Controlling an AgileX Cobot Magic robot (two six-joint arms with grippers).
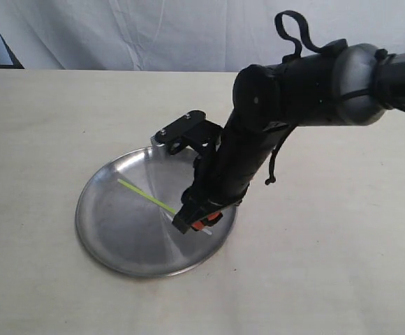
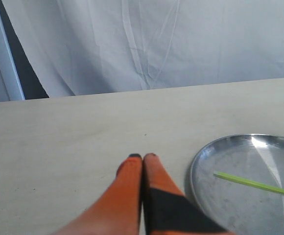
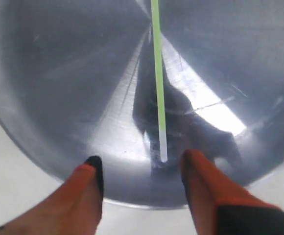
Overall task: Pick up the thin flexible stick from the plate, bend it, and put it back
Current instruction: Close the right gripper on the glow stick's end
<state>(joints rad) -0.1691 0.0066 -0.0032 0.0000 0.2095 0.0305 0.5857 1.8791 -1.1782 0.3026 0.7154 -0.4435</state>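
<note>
My right gripper grabs the stick by its whitish tip (image 1: 207,229) next, to lift the thin stick off the plate (image 1: 108,230) for bending.
The thin yellow-green stick (image 1: 145,195) lies straight on the shiny steel plate (image 1: 108,230), running from the plate's left part toward its right. My right gripper (image 1: 197,223) hangs open low over the plate's right side, at the stick's whitish tip (image 3: 163,149). In the right wrist view that tip lies between the two orange fingers (image 3: 88,183), nearer one than the other, touching neither. My left gripper (image 2: 142,157) is shut and empty over the bare table, beside the plate's rim (image 2: 193,169); the stick (image 2: 252,183) shows there too. The exterior view does not show the left gripper.
The plate sits on a pale wooden table (image 1: 42,132). A white cloth backdrop (image 1: 153,35) hangs behind the far edge. The right arm (image 1: 300,91) reaches in from the upper right over the plate.
</note>
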